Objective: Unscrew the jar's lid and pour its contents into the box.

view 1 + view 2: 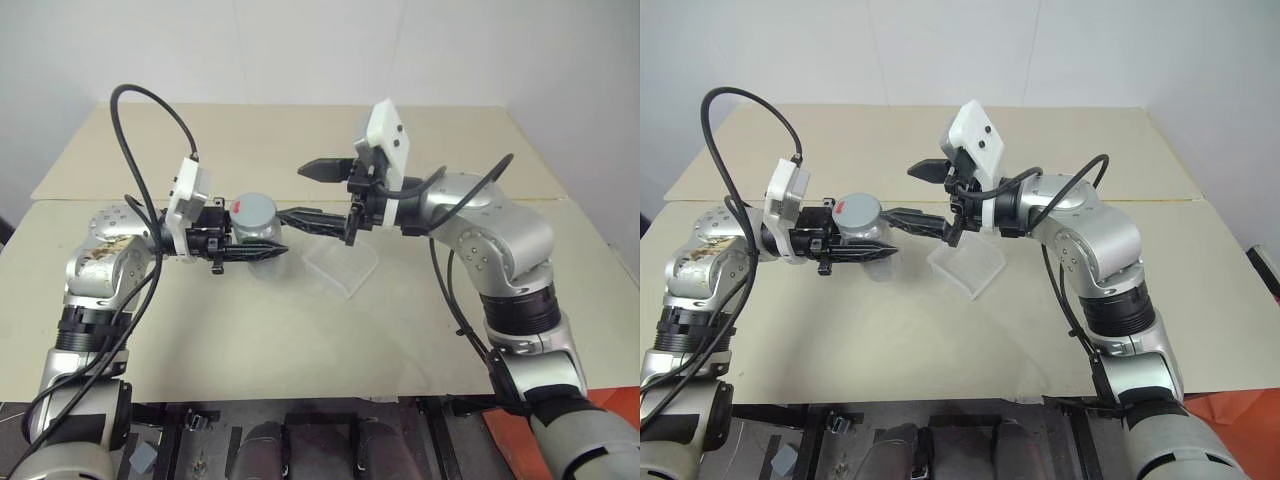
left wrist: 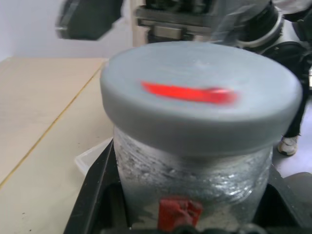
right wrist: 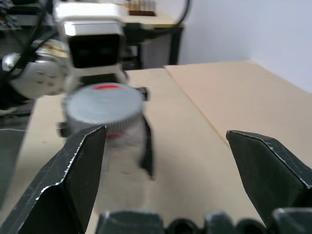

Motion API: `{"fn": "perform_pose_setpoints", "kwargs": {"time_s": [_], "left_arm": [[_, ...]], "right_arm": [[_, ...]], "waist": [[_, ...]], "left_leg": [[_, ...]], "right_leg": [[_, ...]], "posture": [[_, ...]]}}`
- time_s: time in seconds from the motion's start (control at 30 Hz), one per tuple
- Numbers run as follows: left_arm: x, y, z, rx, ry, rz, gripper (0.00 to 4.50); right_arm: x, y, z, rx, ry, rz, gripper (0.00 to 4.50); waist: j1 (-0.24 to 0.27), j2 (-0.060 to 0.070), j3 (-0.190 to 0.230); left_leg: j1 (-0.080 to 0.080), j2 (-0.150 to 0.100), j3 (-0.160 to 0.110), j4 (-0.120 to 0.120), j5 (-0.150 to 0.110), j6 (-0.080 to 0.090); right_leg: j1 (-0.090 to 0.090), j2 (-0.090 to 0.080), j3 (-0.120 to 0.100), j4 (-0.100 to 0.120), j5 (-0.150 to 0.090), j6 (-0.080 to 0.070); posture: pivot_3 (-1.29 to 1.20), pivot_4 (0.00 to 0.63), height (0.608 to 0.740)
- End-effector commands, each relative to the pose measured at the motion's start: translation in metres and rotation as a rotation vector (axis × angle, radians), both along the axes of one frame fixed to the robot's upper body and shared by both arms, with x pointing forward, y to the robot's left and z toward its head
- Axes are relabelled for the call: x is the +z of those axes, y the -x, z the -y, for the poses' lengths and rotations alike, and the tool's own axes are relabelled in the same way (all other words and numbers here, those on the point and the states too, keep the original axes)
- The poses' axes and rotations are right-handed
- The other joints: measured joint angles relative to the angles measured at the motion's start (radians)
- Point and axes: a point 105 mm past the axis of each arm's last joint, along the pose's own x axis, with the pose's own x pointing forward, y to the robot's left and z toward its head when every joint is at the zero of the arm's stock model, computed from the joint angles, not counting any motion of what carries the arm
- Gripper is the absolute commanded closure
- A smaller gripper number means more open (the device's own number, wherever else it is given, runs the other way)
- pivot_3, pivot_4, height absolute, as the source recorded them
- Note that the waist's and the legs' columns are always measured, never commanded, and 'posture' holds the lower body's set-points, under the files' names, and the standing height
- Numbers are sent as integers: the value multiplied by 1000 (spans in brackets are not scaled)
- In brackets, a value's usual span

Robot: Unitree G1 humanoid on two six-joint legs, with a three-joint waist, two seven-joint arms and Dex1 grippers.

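I should move my right gripper toward the lid before closing on the grey lid (image 1: 253,208). The lid is beyond my fingers, so they would miss it if I closed now.
My left gripper (image 1: 262,238) is shut on the clear jar (image 1: 255,236) and holds it upright above the table. A red stripe shows low on the jar's wall (image 2: 195,175). The grey lid (image 1: 253,208) with its small red mark sits on the jar (image 2: 200,92). My right gripper (image 1: 312,193) stands open and level just right of the lid, facing it and apart from it, with nothing between its fingers (image 3: 80,161). The translucent box (image 1: 343,265) lies on the table below the right gripper. The contents are hidden inside the jar.
Two beige tabletops meet in a seam (image 1: 560,198) running behind the arms. Bare surface spreads in front of the box and at the far side. The table's front edge (image 1: 300,398) runs close to me.
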Motion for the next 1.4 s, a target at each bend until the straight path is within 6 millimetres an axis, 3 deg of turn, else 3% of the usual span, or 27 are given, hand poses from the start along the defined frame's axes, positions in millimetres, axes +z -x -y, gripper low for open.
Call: {"fn": "perform_pose_setpoints", "kwargs": {"time_s": [0.03,0.4,0.53,0.9,1.4], "left_arm": [[10,7,3,-34,6,58,2549],[9,4,1,-18,7,56,2549],[8,2,2,-15,7,56,2549],[9,1,5,-23,10,64,2549],[8,3,2,-10,9,67,2549]], "right_arm": [[9,-2,6,-40,-16,36,28],[13,16,21,53,-21,40,28],[17,27,10,111,-44,36,28],[15,37,-26,167,-26,44,28],[11,30,-43,170,-12,33,28]], "waist": [[0,0,0],[2,0,0],[-3,0,0],[1,0,0],[0,0,0]], "left_leg": [[0,0,0,0,0,0],[0,0,0,0,0,0],[0,0,0,0,0,0],[0,0,0,0,0,0],[0,0,0,0,0,0]], "right_leg": [[0,0,0,0,0,0],[0,0,0,-1,0,0],[0,0,0,0,0,0],[0,0,0,0,0,0],[0,0,0,0,0,0]], "posture": [[0,150,740],[0,150,740],[0,150,740],[0,150,740],[0,150,740]]}}
